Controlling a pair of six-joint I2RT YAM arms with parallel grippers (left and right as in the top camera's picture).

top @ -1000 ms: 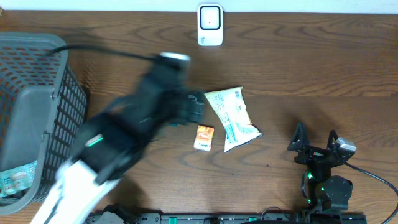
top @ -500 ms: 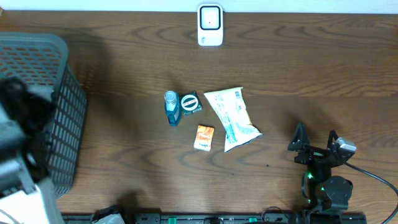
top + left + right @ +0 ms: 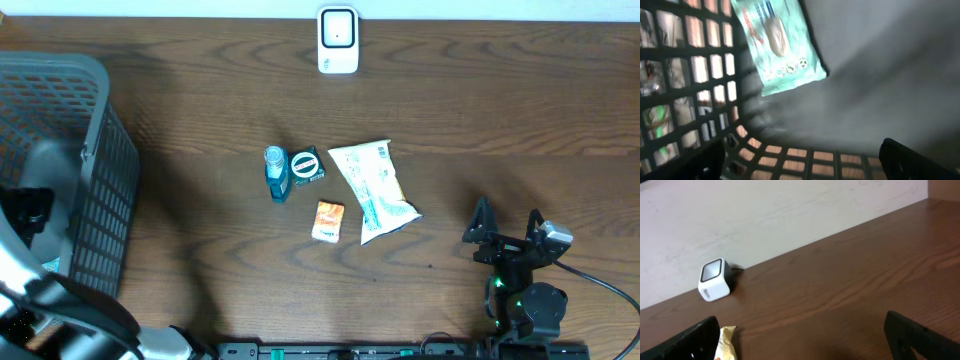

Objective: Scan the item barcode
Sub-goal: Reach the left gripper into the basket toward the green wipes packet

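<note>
The left gripper pinches the teal packet by its near short end point(image 3: 51, 265) point(image 3: 792, 80) next, beside the round icons. That leaves the packet's body uncovered to scan the barcode.
My left gripper point(image 3: 800, 169) is open down inside the grey mesh basket point(image 3: 95, 150), with nothing between its fingers. A teal packet point(image 3: 780, 45) lies on the basket floor just ahead of it. On the table's middle lie a blue bottle point(image 3: 275, 172), a green item with a round label point(image 3: 307, 165), an orange packet point(image 3: 327, 220) and a white pouch point(image 3: 374, 190). The white barcode scanner point(image 3: 338, 40) stands at the far edge, also visible as the scanner point(image 3: 715, 280) in the right wrist view. My right gripper point(image 3: 507, 228) rests open at the front right, empty.
The basket's tall mesh walls point(image 3: 700, 75) surround the left gripper on the left and front. A yellowish pouch corner point(image 3: 726, 342) lies beside the right gripper's left finger. A pale wall point(image 3: 765, 210) rises behind the table's far edge.
The left arm swung away from the items in the table's middle to the left and now reaches into the basket. The right arm stayed still.
</note>
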